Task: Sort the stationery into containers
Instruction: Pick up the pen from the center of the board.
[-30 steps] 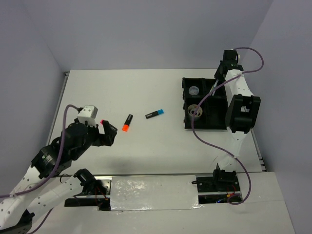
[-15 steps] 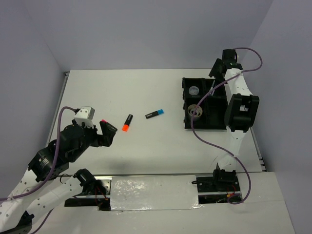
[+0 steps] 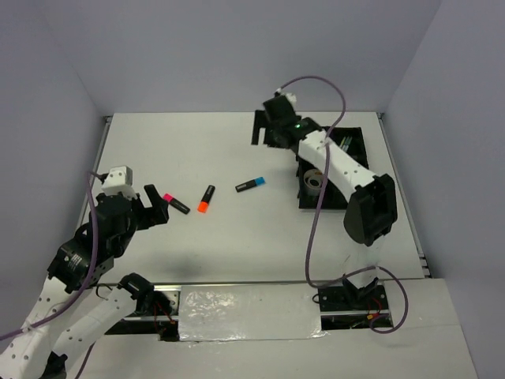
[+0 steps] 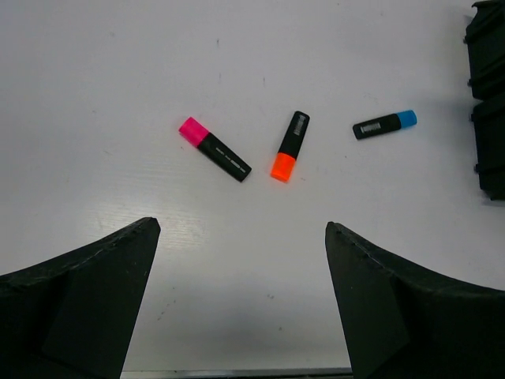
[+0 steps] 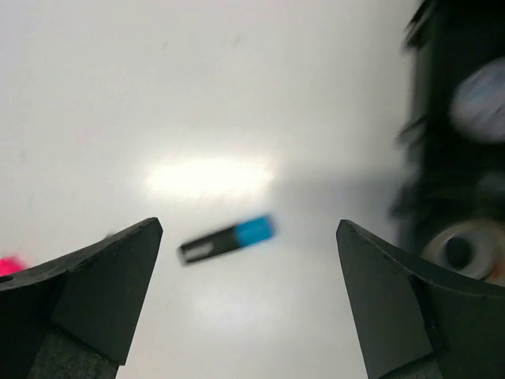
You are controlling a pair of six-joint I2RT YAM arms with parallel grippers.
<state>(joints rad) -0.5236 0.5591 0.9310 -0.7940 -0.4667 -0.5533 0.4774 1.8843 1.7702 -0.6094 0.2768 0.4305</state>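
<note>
The blue-ended marker is for sorting, so the robot's right gripper will next grab it by its blue end.
Three short black markers lie on the white table: pink-ended, orange-ended and blue-ended. My left gripper is open and empty, just left of the pink marker. The right gripper is also open and empty, hovering beyond the blue marker, left of the black tray. In the tray sit a tape ring and a blurred clear pot. The right arm hides much of the tray.
Grey walls close the table at the back and both sides. The right arm's purple cable hangs across the tray's front edge. A thin pale stick shows in the tray's far part.
The right arm has swung left from the tray's far right corner to beyond its left side, and its jaws have opened. The left gripper drew back left, uncovering the pink marker.
</note>
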